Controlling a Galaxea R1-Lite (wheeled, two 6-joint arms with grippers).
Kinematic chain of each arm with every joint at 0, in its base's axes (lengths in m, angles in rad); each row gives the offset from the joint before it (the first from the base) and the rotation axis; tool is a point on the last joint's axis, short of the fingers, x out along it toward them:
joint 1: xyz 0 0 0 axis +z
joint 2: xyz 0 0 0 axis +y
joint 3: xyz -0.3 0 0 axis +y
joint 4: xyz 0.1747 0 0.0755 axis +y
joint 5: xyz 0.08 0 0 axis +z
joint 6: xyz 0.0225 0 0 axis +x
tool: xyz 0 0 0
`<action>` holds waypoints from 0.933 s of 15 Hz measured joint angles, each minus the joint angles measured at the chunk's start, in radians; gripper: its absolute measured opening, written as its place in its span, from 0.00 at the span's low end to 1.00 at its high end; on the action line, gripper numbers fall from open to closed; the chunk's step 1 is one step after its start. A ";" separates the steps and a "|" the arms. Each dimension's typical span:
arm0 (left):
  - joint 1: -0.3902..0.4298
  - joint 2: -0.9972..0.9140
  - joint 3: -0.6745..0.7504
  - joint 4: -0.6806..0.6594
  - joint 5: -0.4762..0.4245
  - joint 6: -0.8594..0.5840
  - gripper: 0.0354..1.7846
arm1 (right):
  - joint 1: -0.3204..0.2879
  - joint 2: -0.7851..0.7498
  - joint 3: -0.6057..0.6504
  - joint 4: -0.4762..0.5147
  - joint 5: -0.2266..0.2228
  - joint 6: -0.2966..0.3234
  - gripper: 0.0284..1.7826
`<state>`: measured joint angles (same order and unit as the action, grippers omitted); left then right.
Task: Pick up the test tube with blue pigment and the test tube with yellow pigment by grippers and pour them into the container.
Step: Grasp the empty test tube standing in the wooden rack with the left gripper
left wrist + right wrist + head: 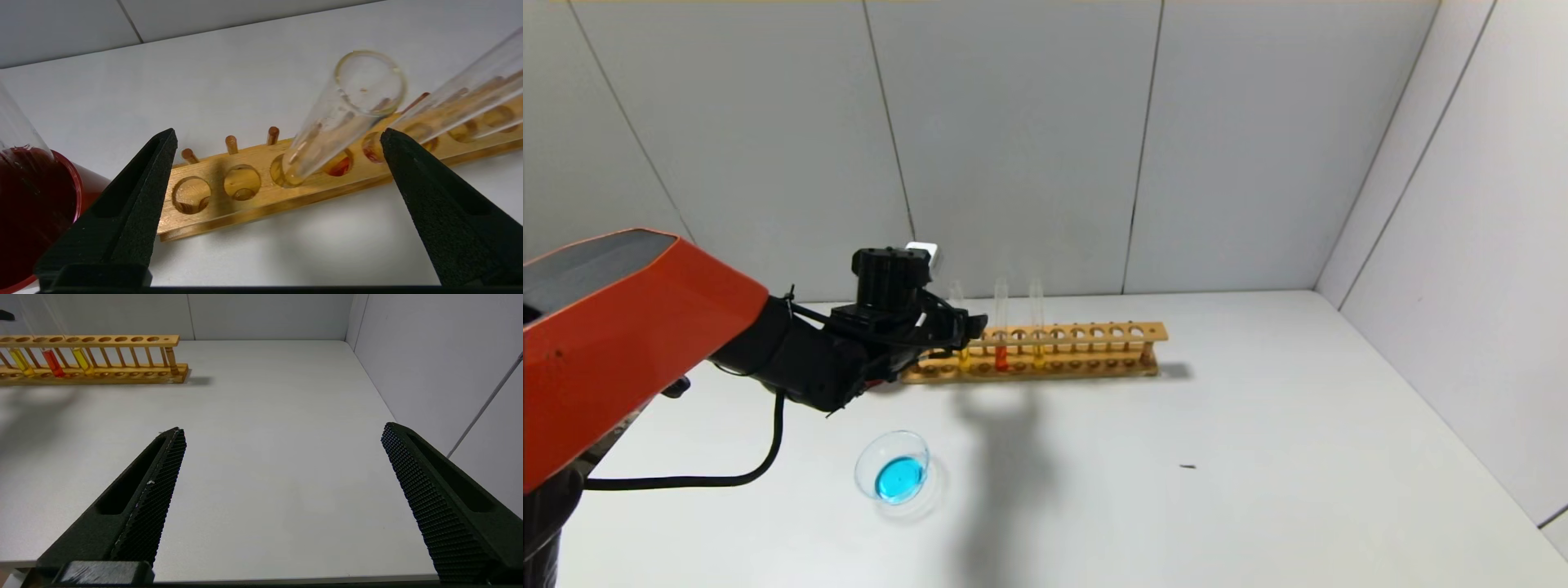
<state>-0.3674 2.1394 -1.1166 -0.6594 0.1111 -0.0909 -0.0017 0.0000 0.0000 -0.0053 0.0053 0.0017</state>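
My left gripper grabs the yellow test tube by the clear glass below its opening (pixel 334 123) next, since the tube's lower end sits inside the rack's hole (pixel 287 172).
My left gripper (pixel 964 330) is open at the left end of the wooden rack (pixel 1094 333). In the left wrist view its jaws (pixel 278 134) stand wide apart, and a clear test tube with yellow pigment (pixel 343 110) leans between them, untouched, in the rack's third hole. A second yellow tube (pixel 1037 322) stands four holes further along. The container (pixel 892 467), a clear glass dish, sits on the table in front of the left arm and holds blue liquid. No tube with blue pigment shows. My right gripper (pixel 282 430) is open and empty above the bare table at the right.
A red-orange tube (pixel 1001 327) stands between the two yellow ones. A dark red cup (pixel 36 212) sits beside the rack's left end, with clear glass (pixel 14 118) rising from it. Grey walls close the back and right. A small dark speck (pixel 1187 466) lies on the table.
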 joint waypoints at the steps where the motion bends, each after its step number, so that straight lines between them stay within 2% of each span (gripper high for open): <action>1: 0.001 0.009 -0.007 0.000 0.000 0.000 0.98 | 0.000 0.000 0.000 0.000 0.000 0.000 0.98; 4: 0.000 0.033 -0.032 0.010 0.000 0.001 0.96 | 0.000 0.000 0.000 0.000 0.000 0.000 0.98; 7: -0.001 0.047 -0.042 0.014 0.000 0.001 0.82 | 0.000 0.000 0.000 0.000 0.000 0.000 0.98; 9: -0.001 0.055 -0.049 0.013 0.000 0.001 0.65 | 0.000 0.000 0.000 0.000 0.000 0.000 0.98; 12: -0.006 0.063 -0.051 0.013 0.000 0.014 0.33 | 0.000 0.000 0.000 0.000 0.000 0.000 0.98; 14: -0.013 0.067 -0.051 0.013 0.000 0.032 0.18 | 0.000 0.000 0.000 0.000 0.000 0.000 0.98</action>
<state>-0.3804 2.2062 -1.1679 -0.6464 0.1106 -0.0589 -0.0017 0.0000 0.0000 -0.0053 0.0053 0.0017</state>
